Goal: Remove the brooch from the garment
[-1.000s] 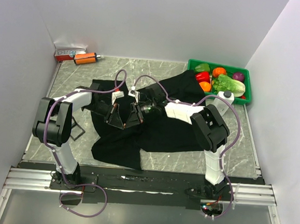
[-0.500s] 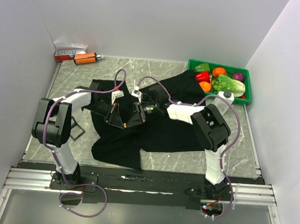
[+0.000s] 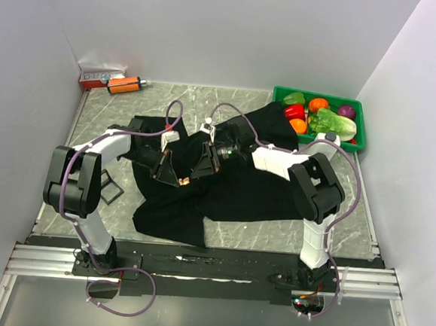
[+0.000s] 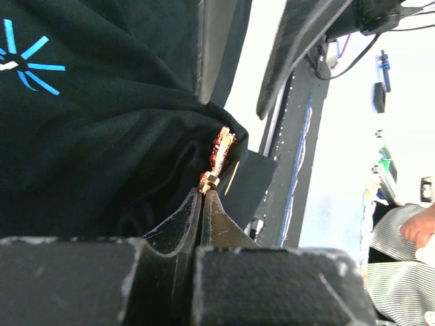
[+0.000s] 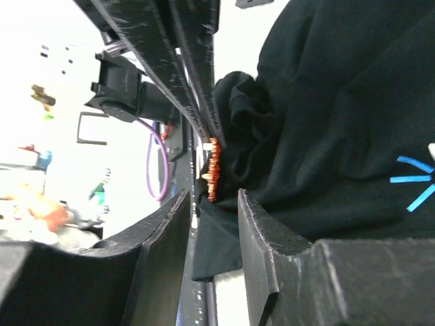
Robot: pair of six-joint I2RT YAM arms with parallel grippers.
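Observation:
My right gripper is about to grab the brooch's end away from my left gripper. It will do this to remove the orange brooch [image 3: 185, 181], and the garment stays free to come off.
The black garment [image 3: 239, 187] lies spread mid-table, its blue starburst mark [image 4: 30, 61] showing in the left wrist view. A fold of it is lifted, with the small orange brooch [image 4: 221, 151] on its edge. My left gripper [image 4: 202, 192] is shut, its tips pinching the brooch's lower end at that fold. My right gripper [image 5: 212, 195] is open, with the brooch [image 5: 213, 170] hanging just ahead of the gap between its fingers [image 5: 262, 231]. From above, both grippers meet over the garment, left gripper [image 3: 173, 176] and right gripper [image 3: 201, 168], with the brooch [image 3: 185, 181] between them.
A green basket [image 3: 361, 106] of vegetables stands at the back right, a white bottle [image 3: 327, 145] in front of it. An orange cylinder with a black cap [image 3: 124, 85] and a red-white box [image 3: 100, 75] lie at the back left. A black square frame [image 3: 110, 187] lies left of the garment.
My right gripper has drawn back to the right, away from the brooch, and its jaws have widened a little. The left gripper has stayed put and shut.

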